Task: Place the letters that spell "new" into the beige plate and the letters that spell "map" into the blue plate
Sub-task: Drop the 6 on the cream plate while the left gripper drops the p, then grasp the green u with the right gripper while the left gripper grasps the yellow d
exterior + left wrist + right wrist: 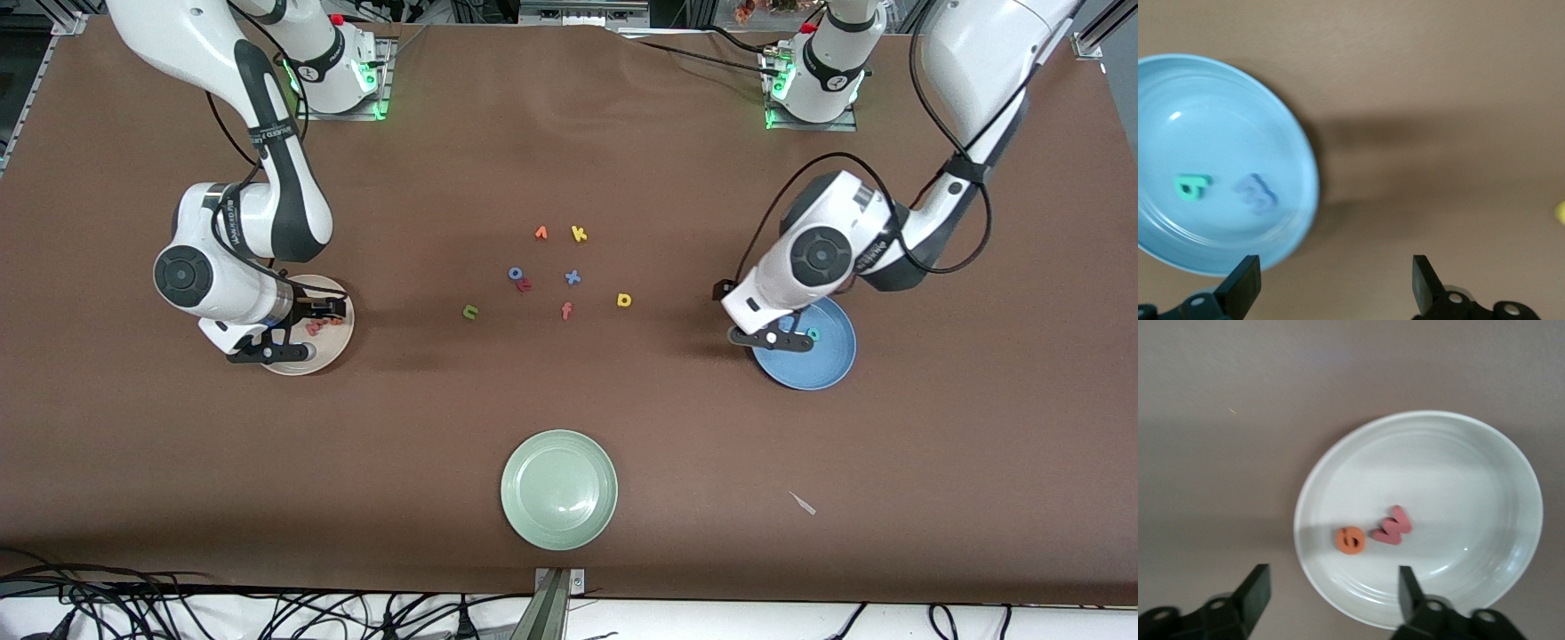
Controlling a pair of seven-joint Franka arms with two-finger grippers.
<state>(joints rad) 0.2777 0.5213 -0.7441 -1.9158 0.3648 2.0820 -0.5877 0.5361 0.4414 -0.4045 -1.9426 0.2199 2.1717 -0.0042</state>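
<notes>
My left gripper is to grab the yellow letter by its holed loop next, to finish spelling "map" in the blue plate.
The beige plate lies toward the right arm's end of the table and holds the orange "e" and the salmon "w". My right gripper hangs open and empty over its rim. The blue plate, toward the left arm's end, holds the teal "p" and the blue "m". My left gripper hangs open and empty over that plate's edge. The green "n" and the yellow "a" lie on the table between the plates.
Mid-table lie a yellow "k", an orange letter, a blue "o", a red "r", a blue "x" and a salmon "f". A pale green plate sits nearest the front camera.
</notes>
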